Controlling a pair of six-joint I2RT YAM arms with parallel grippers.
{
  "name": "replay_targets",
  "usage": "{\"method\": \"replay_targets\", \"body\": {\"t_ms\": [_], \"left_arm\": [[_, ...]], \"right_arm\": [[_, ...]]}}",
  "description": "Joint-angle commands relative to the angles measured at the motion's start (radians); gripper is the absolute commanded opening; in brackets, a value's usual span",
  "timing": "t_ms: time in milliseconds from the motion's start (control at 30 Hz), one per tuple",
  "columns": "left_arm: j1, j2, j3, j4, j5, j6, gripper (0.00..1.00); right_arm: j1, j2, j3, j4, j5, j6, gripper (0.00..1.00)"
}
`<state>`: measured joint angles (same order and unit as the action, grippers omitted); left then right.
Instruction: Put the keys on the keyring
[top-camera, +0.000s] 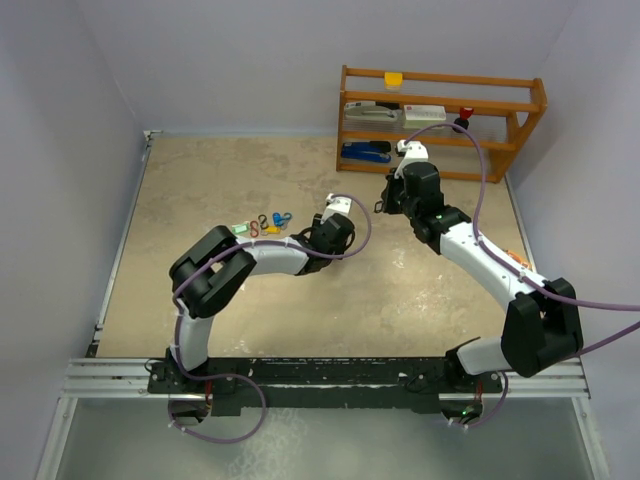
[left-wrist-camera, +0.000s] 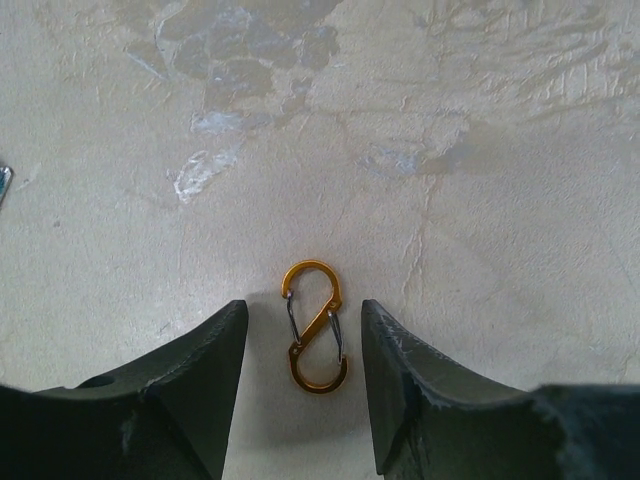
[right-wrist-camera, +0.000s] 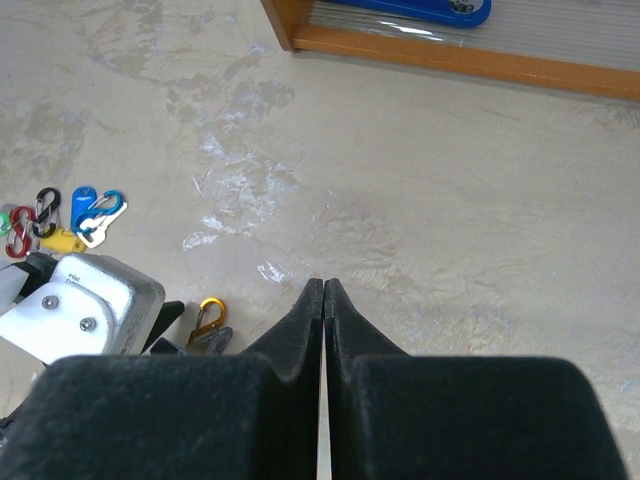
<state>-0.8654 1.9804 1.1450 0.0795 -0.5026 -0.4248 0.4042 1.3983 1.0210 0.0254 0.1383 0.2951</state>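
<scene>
My left gripper needs to close now on the middle of the orange clip, because in the left wrist view the clip's middle is between my open fingers and only its top loop sticks out past the fingertips.
An orange S-shaped keyring clip (left-wrist-camera: 314, 327) lies flat on the table between the fingers of my left gripper (left-wrist-camera: 303, 312), which is open with a gap on each side of the clip. The clip's top loop (right-wrist-camera: 210, 311) also shows in the right wrist view, beside the left gripper's white body (right-wrist-camera: 85, 310). The keys (top-camera: 265, 223) lie in a small cluster to the left of both grippers: a blue tag (right-wrist-camera: 83, 203) and a yellow tag (right-wrist-camera: 62, 240), mixed with black, red and blue S-hooks. My right gripper (right-wrist-camera: 323, 286) hangs above bare table, shut with nothing in it.
A wooden shelf (top-camera: 440, 120) stands at the back right with a blue stapler (top-camera: 365, 152) on its lower level. Its bottom rail (right-wrist-camera: 450, 58) is just ahead of the right gripper. Grey walls close in the table's sides.
</scene>
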Motion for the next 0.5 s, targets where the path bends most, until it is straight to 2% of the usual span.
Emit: {"method": "replay_targets", "body": {"t_ms": [0,133,200,300,467], "left_arm": [[-0.004,0.016,0.040,0.012,-0.011,0.015,0.46],[-0.004,0.021,0.043,0.006,-0.010,0.017,0.40],[-0.004,0.021,0.044,-0.002,-0.008,0.017,0.27],[-0.004,0.022,0.048,-0.009,-0.009,0.020,0.00],[-0.004,0.012,0.047,-0.013,-0.019,0.020,0.00]], "right_arm": [[-0.007,-0.039,-0.006,0.021,-0.003,-0.005,0.00],[-0.008,-0.039,-0.008,0.020,-0.003,-0.005,0.00],[-0.009,-0.040,-0.009,0.021,-0.003,-0.004,0.00],[-0.010,-0.042,-0.009,0.020,-0.003,-0.005,0.00],[-0.011,-0.044,-0.010,0.021,-0.003,-0.005,0.00]]}}
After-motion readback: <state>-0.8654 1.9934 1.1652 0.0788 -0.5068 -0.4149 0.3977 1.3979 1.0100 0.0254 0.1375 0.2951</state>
